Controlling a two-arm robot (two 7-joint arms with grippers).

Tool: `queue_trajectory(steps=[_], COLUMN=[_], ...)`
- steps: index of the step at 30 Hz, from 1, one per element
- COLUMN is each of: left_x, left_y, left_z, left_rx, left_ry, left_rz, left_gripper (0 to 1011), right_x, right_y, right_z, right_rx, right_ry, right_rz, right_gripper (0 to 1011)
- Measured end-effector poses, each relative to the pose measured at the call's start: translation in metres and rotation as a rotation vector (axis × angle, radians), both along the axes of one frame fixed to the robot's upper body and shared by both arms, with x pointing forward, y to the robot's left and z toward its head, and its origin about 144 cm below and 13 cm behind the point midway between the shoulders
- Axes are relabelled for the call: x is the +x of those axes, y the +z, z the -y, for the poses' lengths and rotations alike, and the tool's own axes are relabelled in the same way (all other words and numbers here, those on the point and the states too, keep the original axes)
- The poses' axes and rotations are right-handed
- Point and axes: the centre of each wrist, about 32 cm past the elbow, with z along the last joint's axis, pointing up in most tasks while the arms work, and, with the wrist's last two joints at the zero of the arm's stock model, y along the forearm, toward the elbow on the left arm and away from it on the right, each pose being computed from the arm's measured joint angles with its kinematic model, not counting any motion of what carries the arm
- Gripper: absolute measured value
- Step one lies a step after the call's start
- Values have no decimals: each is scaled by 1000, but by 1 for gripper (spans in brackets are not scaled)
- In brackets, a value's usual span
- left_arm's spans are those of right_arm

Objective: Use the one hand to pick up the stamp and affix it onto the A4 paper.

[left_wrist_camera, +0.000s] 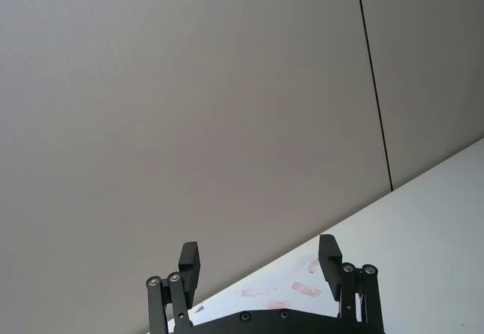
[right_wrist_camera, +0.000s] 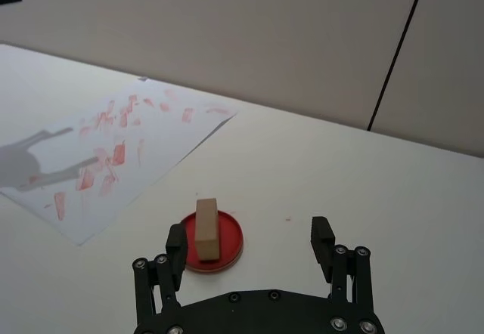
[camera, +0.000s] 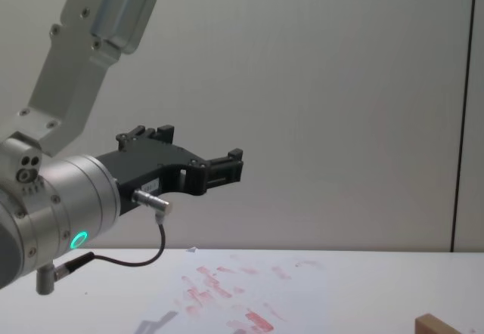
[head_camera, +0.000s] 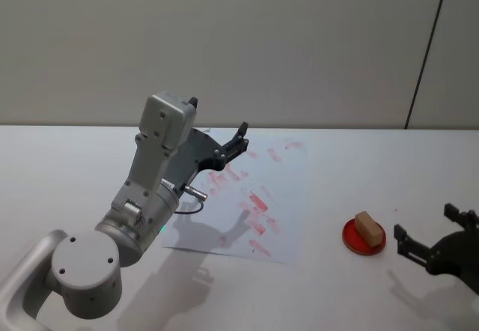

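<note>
My right gripper needs to grab the long wooden sides of the stamp (right_wrist_camera: 206,228) next, because the stamp is face down on the red ink pad (right_wrist_camera: 231,239).
The stamp (head_camera: 366,228), a small tan wooden block, lies on a round red ink pad (head_camera: 352,238) to the right of the A4 paper (head_camera: 288,211), which is marked with red stamp smudges. My right gripper (head_camera: 422,222) hovers open just right of the pad, with nothing between its fingers. In the right wrist view the stamp (right_wrist_camera: 206,228) lies just ahead of one fingertip of that open right gripper (right_wrist_camera: 249,242), off to one side of the gap, with the paper (right_wrist_camera: 151,156) beyond. My left gripper (head_camera: 239,141) hangs open and empty in the air above the paper's far part.
The left arm's big grey links (head_camera: 153,189) stand over the table's left side and cast a shadow on the sheet. Bare white tabletop (head_camera: 389,166) lies around the pad. A grey wall (head_camera: 239,39) runs behind the table.
</note>
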Motion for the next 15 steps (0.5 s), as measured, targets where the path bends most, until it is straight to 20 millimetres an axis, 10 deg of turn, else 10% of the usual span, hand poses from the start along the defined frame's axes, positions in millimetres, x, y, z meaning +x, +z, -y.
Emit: queue_trajectory(steps=[15], left_x=[0], left_y=[0], left_z=[0], left_rx=[0], left_ry=[0], left_rz=[0], left_gripper=[1002], right_x=[13], right_y=[-14], right_z=[-13], right_rx=[-54], right_ry=[35], right_rz=[-63], right_gripper=[1001])
